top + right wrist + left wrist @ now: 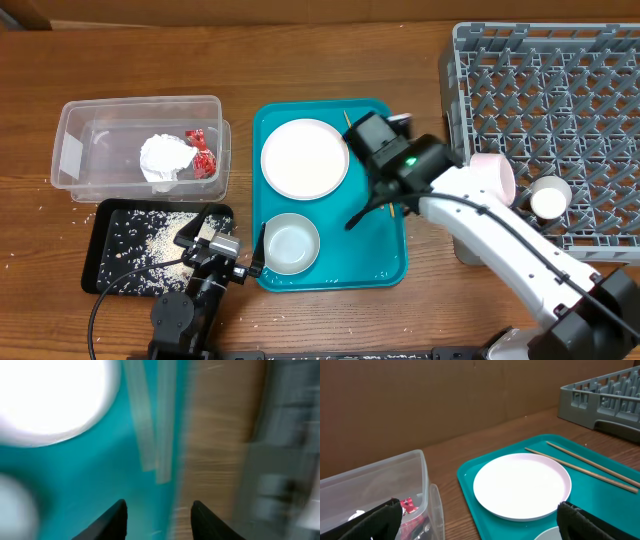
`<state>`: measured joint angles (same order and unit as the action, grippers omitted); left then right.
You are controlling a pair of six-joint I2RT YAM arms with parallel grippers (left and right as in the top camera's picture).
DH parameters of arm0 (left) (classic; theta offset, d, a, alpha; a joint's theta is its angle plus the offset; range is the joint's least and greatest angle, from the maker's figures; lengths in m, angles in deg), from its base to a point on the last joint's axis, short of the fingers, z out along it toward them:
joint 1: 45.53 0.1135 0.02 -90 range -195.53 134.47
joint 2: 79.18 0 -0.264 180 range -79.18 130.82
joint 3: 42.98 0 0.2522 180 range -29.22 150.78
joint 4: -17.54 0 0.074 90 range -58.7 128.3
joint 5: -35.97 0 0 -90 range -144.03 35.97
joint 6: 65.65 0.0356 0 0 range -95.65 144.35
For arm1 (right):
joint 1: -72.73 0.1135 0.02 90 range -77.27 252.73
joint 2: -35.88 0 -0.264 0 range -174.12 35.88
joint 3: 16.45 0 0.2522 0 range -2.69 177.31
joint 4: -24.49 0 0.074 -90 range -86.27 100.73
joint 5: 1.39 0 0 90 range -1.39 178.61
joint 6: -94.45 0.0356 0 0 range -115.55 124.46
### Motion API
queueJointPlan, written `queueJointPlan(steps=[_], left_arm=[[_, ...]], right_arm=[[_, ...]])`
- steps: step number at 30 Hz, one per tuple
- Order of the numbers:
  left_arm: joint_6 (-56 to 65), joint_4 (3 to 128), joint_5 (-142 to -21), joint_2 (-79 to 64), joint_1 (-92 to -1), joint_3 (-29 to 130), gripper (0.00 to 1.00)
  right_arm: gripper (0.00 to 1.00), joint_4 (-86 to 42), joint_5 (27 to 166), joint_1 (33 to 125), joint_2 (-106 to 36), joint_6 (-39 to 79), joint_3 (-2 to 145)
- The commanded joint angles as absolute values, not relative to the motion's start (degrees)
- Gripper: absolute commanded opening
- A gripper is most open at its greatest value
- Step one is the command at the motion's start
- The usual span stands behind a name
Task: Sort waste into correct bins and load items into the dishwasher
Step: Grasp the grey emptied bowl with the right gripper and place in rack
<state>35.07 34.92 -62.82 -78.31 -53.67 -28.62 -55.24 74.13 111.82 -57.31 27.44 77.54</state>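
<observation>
I should next pinch the white bowl with my right gripper by the bowl's rim on the side facing the grey rack, to tip it on edge and load it there.
The clear tub (80,125) holds the white tissue wad (165,158) and the red wrapper (202,152). The black tray (110,265) holds loose rice grains (160,235). On the teal tray (385,255) lie the white plate (304,158), a white bowl (290,243) and the chopsticks (585,465), mostly under my right arm in the overhead view. A second bowl (495,175) and the cup (550,197) sit at the front left of the grey rack (455,60). My right gripper (157,520) is open and empty over the tray's right edge, just short of the blurred chopsticks (150,425). My left gripper (480,522) is open and empty.
The left gripper (228,250) is raised between the black tray and the teal tray's left edge. The right arm (480,225) stretches from the front right across the gap between teal tray and rack. Stray grains lie on the wood at far left.
</observation>
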Motion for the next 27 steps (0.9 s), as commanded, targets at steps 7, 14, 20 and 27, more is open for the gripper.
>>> queueJointPlan(steps=[7,14,20,27], left_arm=[[35.5,34.9,-62.6,-78.9,-53.3,-29.0,1.00],[35.5,34.9,-62.6,-78.9,-53.3,-29.0,1.00],[35.5,34.9,-62.6,-78.9,-53.3,-29.0,1.00],[35.5,34.9,-62.6,-78.9,-53.3,-29.0,1.00]], right_arm=[[0.47,-52.0,97.9,121.0,-65.1,22.3,74.4],[0.33,-49.1,96.2,122.2,-74.5,20.7,74.4],[0.18,-49.9,96.1,121.2,-73.9,20.7,76.2],[0.04,-56.2,78.8,117.0,-71.7,29.7,79.5]])
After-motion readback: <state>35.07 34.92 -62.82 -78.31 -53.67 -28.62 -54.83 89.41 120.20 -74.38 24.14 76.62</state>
